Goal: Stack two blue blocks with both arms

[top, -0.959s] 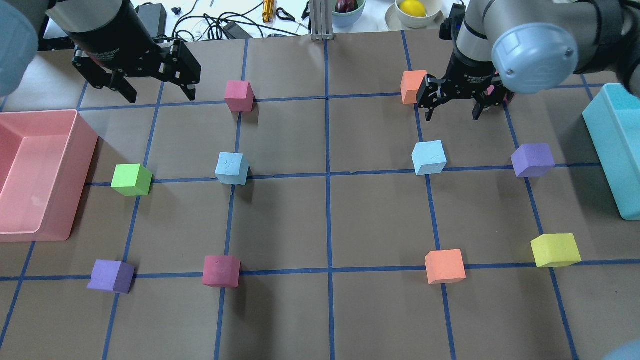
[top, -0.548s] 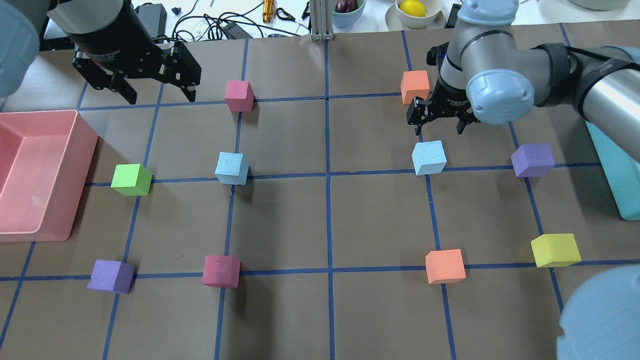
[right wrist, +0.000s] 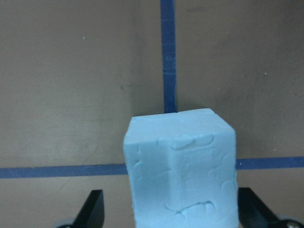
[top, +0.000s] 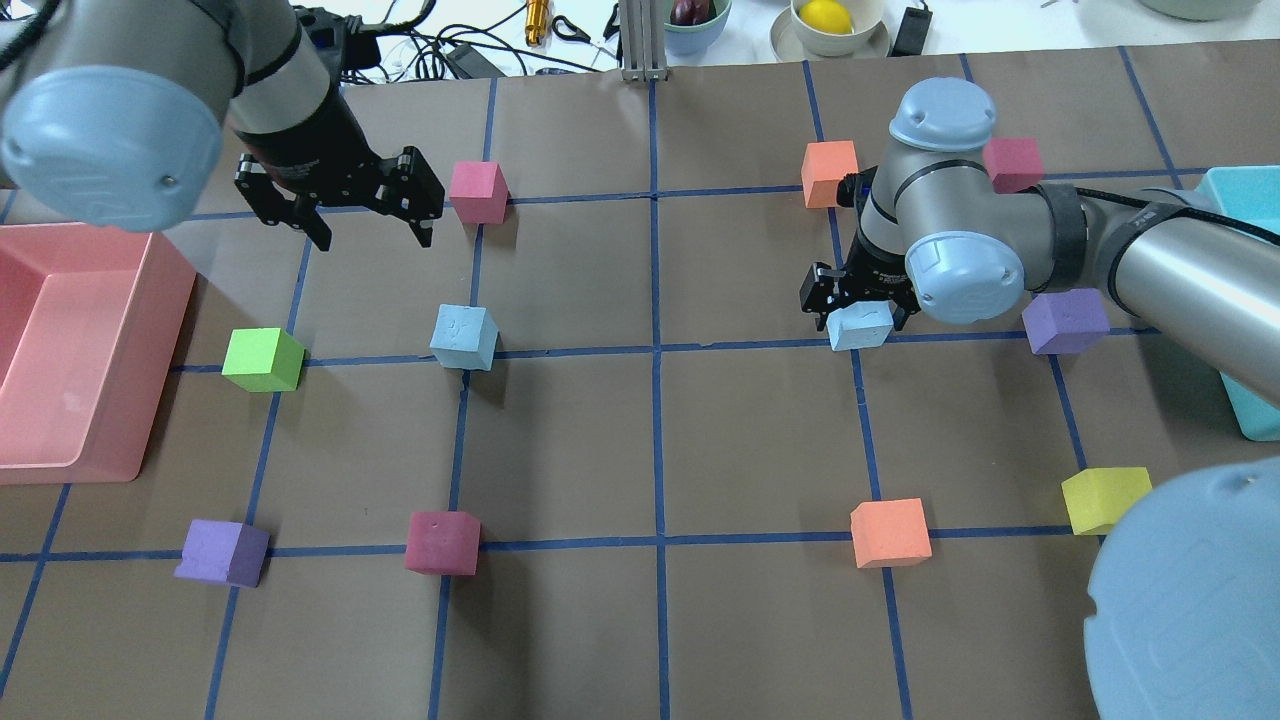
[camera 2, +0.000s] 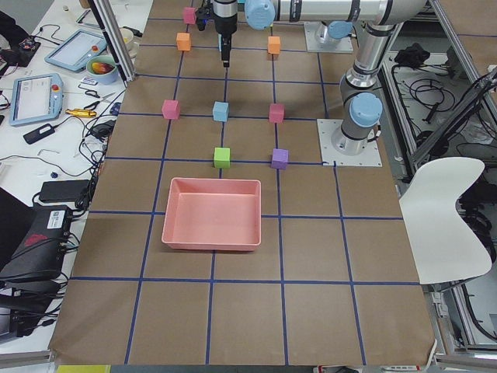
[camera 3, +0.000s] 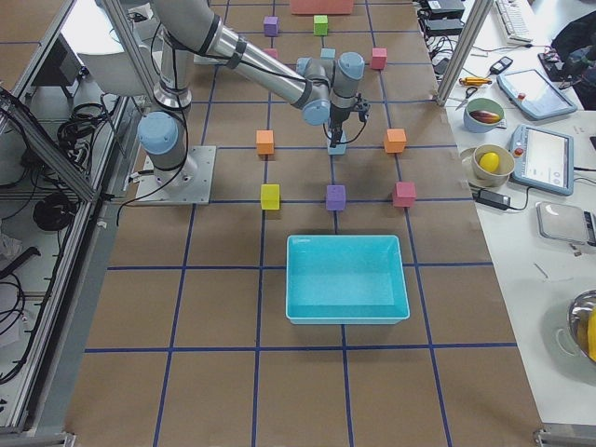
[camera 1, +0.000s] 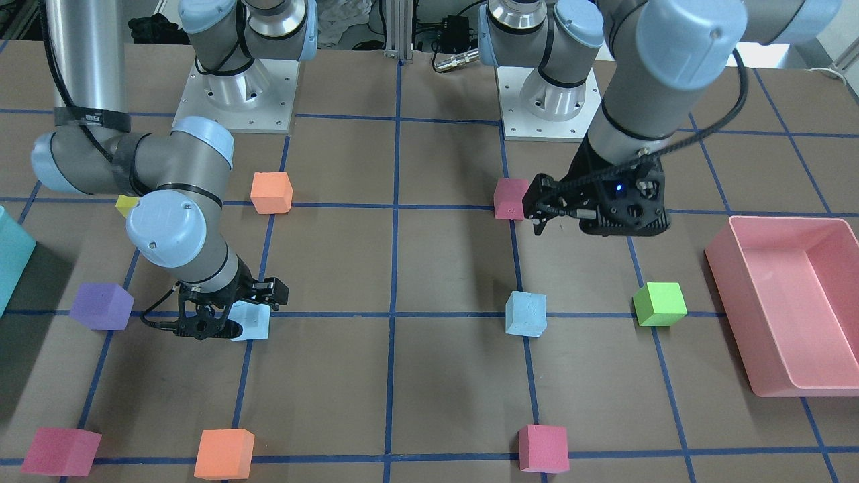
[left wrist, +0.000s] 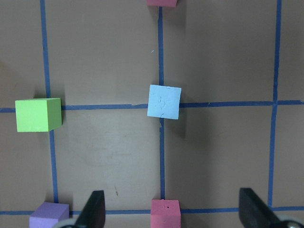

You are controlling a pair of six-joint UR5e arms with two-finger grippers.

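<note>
The blue block should next be gripped by its opposite sides with my left gripper, so it can be stacked onto the other blue block.
Two pale blue blocks sit on the brown grid table. My right gripper is low over the right blue block. Its fingers are open and stand on either side of the block without touching it. In the front-facing view the gripper hides part of that block. My left gripper is open and empty. It hangs above the table, nearer the robot than the left blue block. That block shows in the left wrist view, well ahead of the fingers.
A pink tray stands at the left edge and a teal container at the right edge. A green cube, a pink cube, an orange cube and a purple cube lie near the blue blocks.
My right gripper has come down until its open fingers stand around the right blue block. My left gripper has moved right and lower, nearer the left blue block.
</note>
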